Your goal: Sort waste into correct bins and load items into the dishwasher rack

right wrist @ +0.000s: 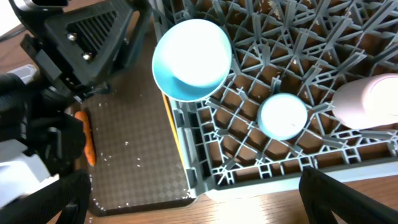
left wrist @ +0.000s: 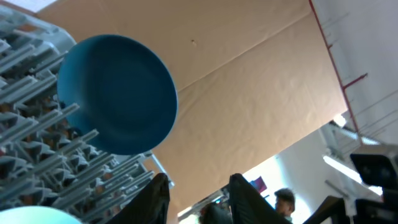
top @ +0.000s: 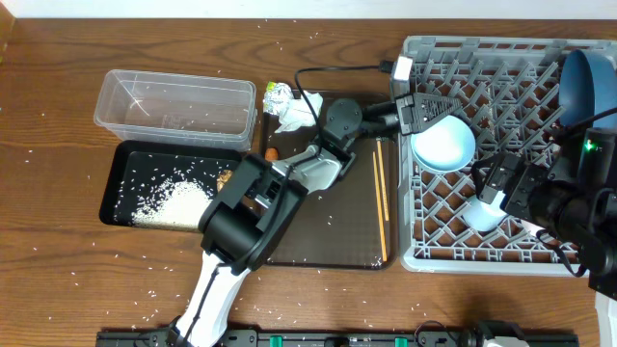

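Observation:
The white bowl has its rim facing the rack's middle (top: 471, 146). My right gripper should grab the bowl by that rim next, to stand it beside the dark-blue plate (top: 588, 82).
The grey dishwasher rack (top: 511, 246) stands at the right. The dark-blue plate (top: 588, 82) stands upright in its far right corner and shows in the left wrist view (left wrist: 118, 93). The white bowl (top: 443, 143) leans at the rack's left edge, beside my left gripper (top: 422, 114), which is open and empty (left wrist: 199, 193). My right gripper (right wrist: 193, 199) is wide open above the rack's front left part, over the light-blue cup (right wrist: 283, 115) and pink cup (right wrist: 367, 102). The chopsticks (top: 382, 198) lie on the brown tray. The paper (top: 294, 114) and wrapper (top: 280, 93) lie by the tray's far left corner, and the carrot (top: 274, 152) lies midway along its left edge.
The clear tub (top: 178, 101) stands at the back left. The black tub (top: 125, 188) in front of it holds rice (top: 169, 202) and a brown lump (top: 225, 178). The dark brown tray (top: 333, 236) lies under my left arm. Rice grains are scattered over the table.

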